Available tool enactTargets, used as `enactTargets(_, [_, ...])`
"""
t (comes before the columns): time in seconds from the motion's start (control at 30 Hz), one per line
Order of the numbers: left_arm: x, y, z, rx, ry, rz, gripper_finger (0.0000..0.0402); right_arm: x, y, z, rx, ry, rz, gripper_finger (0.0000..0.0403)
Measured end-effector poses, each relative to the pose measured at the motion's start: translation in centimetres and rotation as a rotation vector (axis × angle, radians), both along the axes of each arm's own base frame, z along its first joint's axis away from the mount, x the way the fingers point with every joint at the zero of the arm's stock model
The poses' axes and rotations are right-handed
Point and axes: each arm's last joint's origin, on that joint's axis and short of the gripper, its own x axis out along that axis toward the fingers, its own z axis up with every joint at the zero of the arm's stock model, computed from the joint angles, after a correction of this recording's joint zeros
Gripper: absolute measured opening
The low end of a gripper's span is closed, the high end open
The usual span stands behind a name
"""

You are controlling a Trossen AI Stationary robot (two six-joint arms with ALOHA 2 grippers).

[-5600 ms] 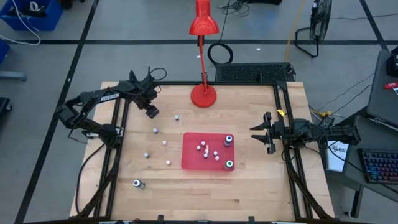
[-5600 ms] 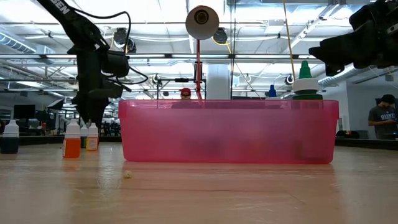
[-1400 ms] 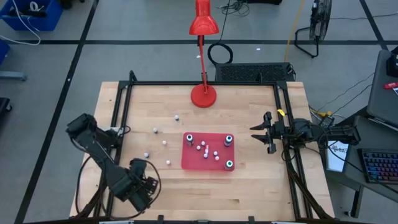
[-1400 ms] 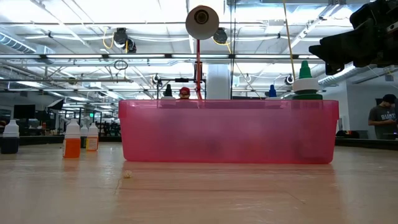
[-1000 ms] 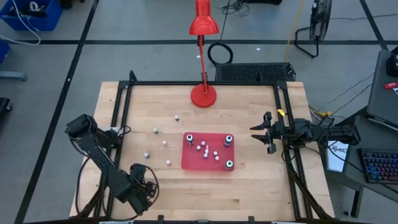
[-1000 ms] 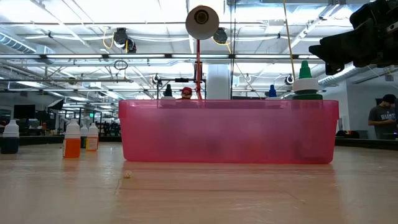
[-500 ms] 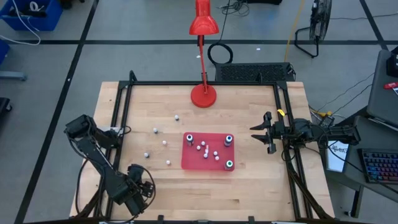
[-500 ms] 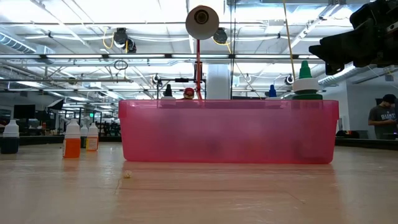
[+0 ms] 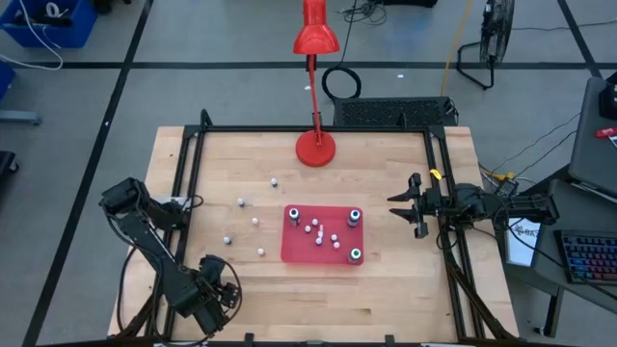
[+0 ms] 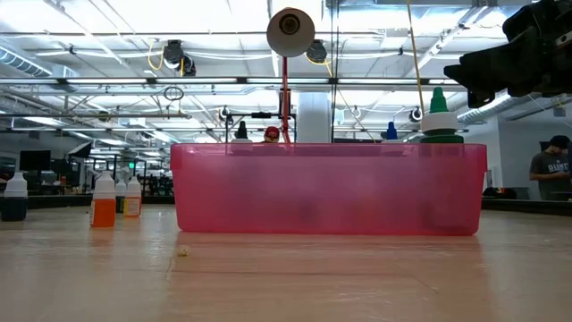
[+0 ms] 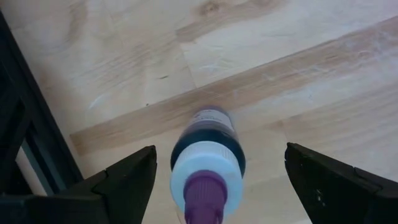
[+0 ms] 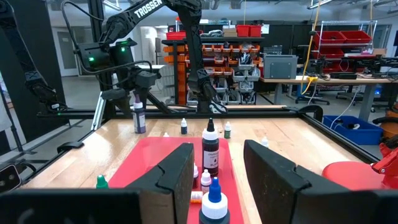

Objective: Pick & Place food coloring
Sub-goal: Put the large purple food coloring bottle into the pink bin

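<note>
My fingers are down beside the dark bottle's white cap [image 11: 206,166], under the purple tip, and would hold the bottle if they closed now. It is time for my left gripper to close on the bottle.
A red tray [image 9: 299,246] mid-table holds three larger vials [image 9: 355,217] and several tiny white bottles [image 9: 318,231]. Several more tiny bottles [image 9: 255,221] stand loose on the wood to its left. My left gripper [image 9: 210,292] is near the table's near-left corner, pointing down and open. Its fingers stand on either side of an upright dark bottle with a purple tip [image 11: 208,162] without touching it. The right wrist view shows this bottle [image 12: 139,117] standing on the table under that gripper. My right gripper [image 9: 410,207] waits open at the right edge.
A red desk lamp [image 9: 315,146] stands at the far edge. Black frame rails [image 9: 183,193] run along the table's sides; one lies close beside my left gripper [image 11: 25,143]. There is bare wood between the tray and the near edge.
My left gripper has moved only a little toward the table's near-left corner, over the purple-tipped bottle, and then held still. Nothing else on the table has moved.
</note>
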Motion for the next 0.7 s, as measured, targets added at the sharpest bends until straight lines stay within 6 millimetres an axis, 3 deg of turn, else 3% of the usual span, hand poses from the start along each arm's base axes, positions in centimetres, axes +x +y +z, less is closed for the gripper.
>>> enactTargets(0.17, [0.00,0.00,0.00,-0.001,0.001,-0.004,0.0335,0.00,0.00,0.00,0.000,0.000,0.000,0.0130])
enactTargets(0.57, [0.05,-0.08,-0.05,-0.010,-0.006,0.016,0.0160,0.00,0.00,0.00,0.000,0.000,0.000,0.0130])
enactTargets(0.7, [-0.17,0.11,-0.33,-0.014,0.017,0.022,0.0150,0.00,0.00,0.00,0.000,0.000,0.000,0.0130])
